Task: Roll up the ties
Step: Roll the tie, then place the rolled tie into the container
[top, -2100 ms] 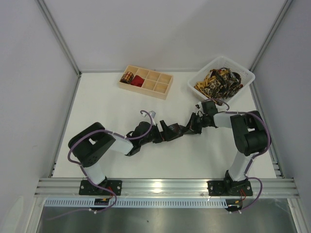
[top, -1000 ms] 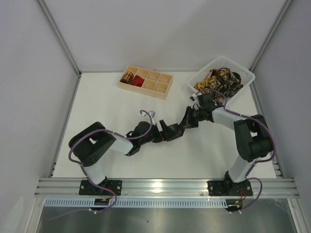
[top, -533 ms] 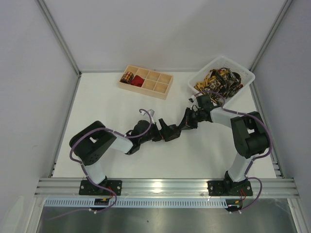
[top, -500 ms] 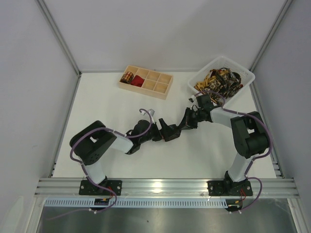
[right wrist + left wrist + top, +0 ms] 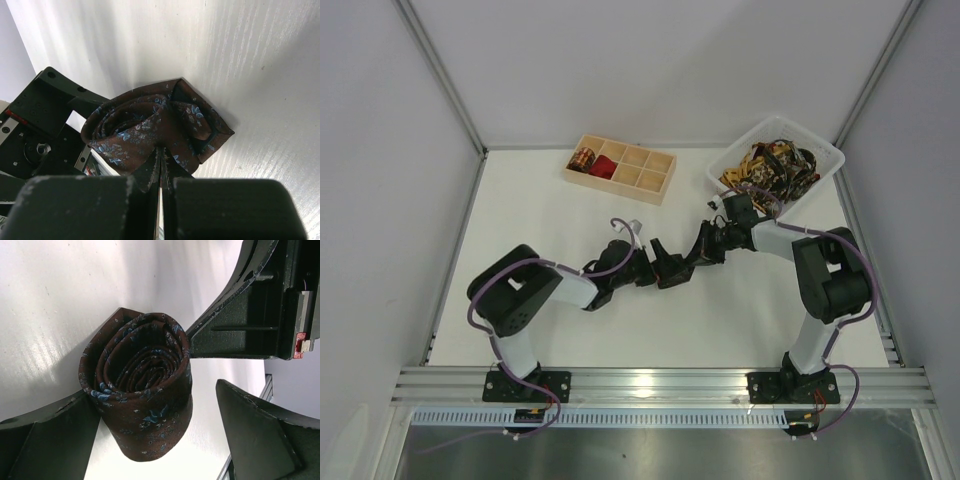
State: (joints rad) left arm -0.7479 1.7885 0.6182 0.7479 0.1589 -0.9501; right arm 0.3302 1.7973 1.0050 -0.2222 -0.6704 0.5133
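My left gripper grabs the coiled tie (image 5: 672, 270) (image 5: 142, 388) across its opposite outer sides next, to set it, still rolled, into the tray.
A dark brown tie (image 5: 142, 390) with small blue flowers lies as a tight coil on the white table. It sits between the fingers of my left gripper (image 5: 152, 392), which stands open, and the coil leans on the left finger (image 5: 50, 440). My right gripper (image 5: 161, 150) is shut, its tips pinching the outer fold of the same tie (image 5: 150, 125). In the top view the two grippers meet mid-table, left gripper (image 5: 665, 266) and right gripper (image 5: 705, 245), with the tie (image 5: 684, 260) barely showing between them. Small coiled ties, one gold-and-black (image 5: 583, 158) and one red (image 5: 607, 166), sit in a tray.
The pale wooden compartment tray (image 5: 645, 175) stands at the back centre. A white plastic basket (image 5: 825, 150) at the back right holds a heap of gold-and-black ties (image 5: 770, 165). The enclosure walls rise on both sides.
My right gripper has moved left toward the left gripper with the tie, so the dark stretch between them is shorter. The left gripper has shifted slightly toward the back.
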